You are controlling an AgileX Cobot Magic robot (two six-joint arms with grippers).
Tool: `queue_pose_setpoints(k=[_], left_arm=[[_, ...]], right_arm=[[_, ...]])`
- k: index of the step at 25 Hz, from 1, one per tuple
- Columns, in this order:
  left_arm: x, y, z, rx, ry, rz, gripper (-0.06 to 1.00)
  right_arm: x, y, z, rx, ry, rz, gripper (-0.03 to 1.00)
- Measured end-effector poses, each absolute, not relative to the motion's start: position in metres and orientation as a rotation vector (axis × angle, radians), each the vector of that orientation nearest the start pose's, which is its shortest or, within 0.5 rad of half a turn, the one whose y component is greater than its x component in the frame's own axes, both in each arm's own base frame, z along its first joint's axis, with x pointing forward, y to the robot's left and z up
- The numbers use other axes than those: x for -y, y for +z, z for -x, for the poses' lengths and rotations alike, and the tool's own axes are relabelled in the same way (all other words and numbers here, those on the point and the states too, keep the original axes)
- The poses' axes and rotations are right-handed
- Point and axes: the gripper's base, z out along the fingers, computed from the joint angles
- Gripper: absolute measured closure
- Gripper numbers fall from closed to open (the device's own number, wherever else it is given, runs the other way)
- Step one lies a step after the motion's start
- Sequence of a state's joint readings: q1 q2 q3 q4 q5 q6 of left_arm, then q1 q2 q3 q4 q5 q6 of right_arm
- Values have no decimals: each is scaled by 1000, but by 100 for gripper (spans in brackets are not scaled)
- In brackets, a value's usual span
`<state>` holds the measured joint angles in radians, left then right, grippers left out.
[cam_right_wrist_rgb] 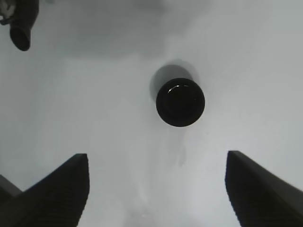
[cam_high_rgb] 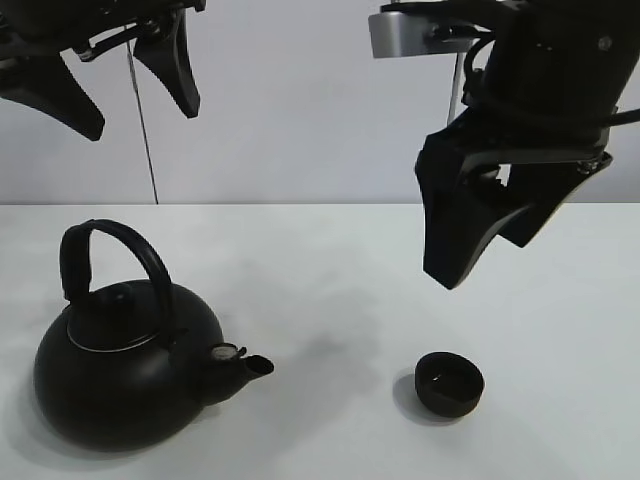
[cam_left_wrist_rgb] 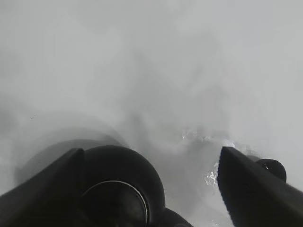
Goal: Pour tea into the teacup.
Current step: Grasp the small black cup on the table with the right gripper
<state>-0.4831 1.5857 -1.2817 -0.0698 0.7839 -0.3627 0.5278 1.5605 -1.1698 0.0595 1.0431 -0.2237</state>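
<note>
My right gripper is to grab the teacup by its round outer side next, so the teacup's opening (cam_right_wrist_rgb: 180,100) stays free for the poured tea.
The small matte-black teacup (cam_high_rgb: 450,383) stands upright on the white table, front right; it also shows in the right wrist view (cam_right_wrist_rgb: 180,102) and in the left wrist view (cam_left_wrist_rgb: 271,168). The big black kettle (cam_high_rgb: 125,355) with an arched handle stands front left, its spout (cam_high_rgb: 243,366) pointing right toward the cup; the left wrist view (cam_left_wrist_rgb: 118,189) shows it too. My right gripper (cam_high_rgb: 495,245) hangs open and empty above and a little in front of the cup. My left gripper (cam_high_rgb: 135,95) is open and empty, high above the kettle.
The white table (cam_high_rgb: 330,270) runs back to a pale wall. A thin dark cable (cam_high_rgb: 142,130) hangs down behind the left arm. In the right wrist view the kettle's spout tip (cam_right_wrist_rgb: 20,33) shows at one corner.
</note>
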Motion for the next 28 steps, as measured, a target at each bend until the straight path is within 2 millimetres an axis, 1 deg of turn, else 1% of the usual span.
queue_pose_setpoints(k=[5, 7, 15, 20, 22, 28], left_arm=[[163, 296, -300, -2618, -391, -112, 39], [163, 296, -300, -2618, -391, -112, 39], [163, 296, -300, -2618, -391, -112, 39], [163, 296, -300, -2618, -391, -112, 39], [163, 296, -300, -2618, -391, -112, 39], [163, 296, -300, -2618, -391, -112, 39]], right_arm=[[-157, 264, -261, -2711, 128, 1013, 42], [-158, 260, -263, -2718, 126, 1015, 42], [-166, 216, -277, -2848, 96, 1059, 42], [-169, 201, -283, -2871, 89, 1064, 42], [-170, 198, -284, -2868, 86, 1064, 41], [-171, 197, -286, -2845, 88, 1058, 35]])
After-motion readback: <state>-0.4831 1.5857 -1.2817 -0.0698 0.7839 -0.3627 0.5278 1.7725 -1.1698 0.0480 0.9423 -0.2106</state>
